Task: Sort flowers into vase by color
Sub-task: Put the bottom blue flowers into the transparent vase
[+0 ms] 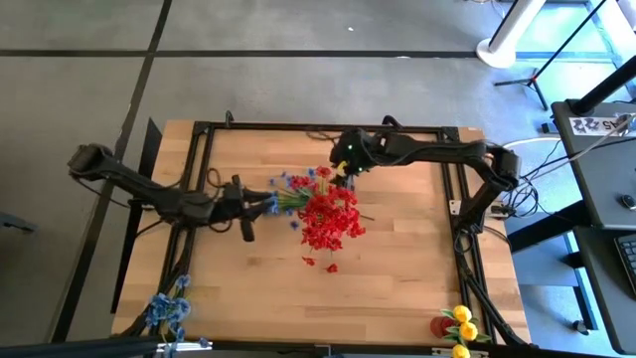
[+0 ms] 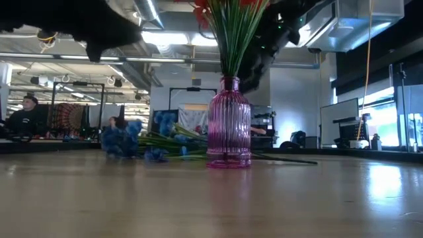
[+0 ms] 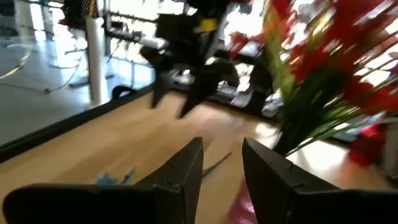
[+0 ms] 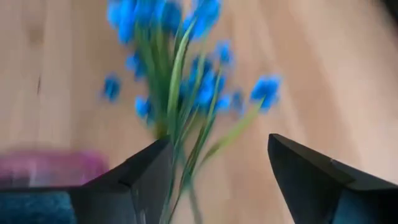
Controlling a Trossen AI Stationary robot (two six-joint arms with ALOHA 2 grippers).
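Next, the right gripper grabs the blue flowers (image 1: 288, 189) by their green stems to sort the flowers with the other blue ones (image 1: 169, 313) in the transparent vase.
A ribbed pink glass vase (image 2: 229, 125) stands upright mid-table and holds red flowers (image 1: 331, 219) on green stems. Loose blue flowers (image 1: 288, 189) lie flat on the wood just left of the vase, also seen in the low view (image 2: 125, 142). My right gripper (image 4: 214, 180) hangs open above the blue flowers' stems (image 4: 180, 81), high over the table behind the vase (image 2: 264, 46). My left gripper (image 3: 221, 168) is open and level at the left end of the blue flowers (image 1: 266, 202), with nothing between its fingers.
A bunch of blue flowers (image 1: 169, 310) stands at the near left corner, and yellow flowers (image 1: 459, 323) in a reddish vase at the near right corner. Red blossoms (image 1: 318, 264) hang from the bouquet over the wood near the vase. Black frame rails (image 1: 204, 159) border the table.
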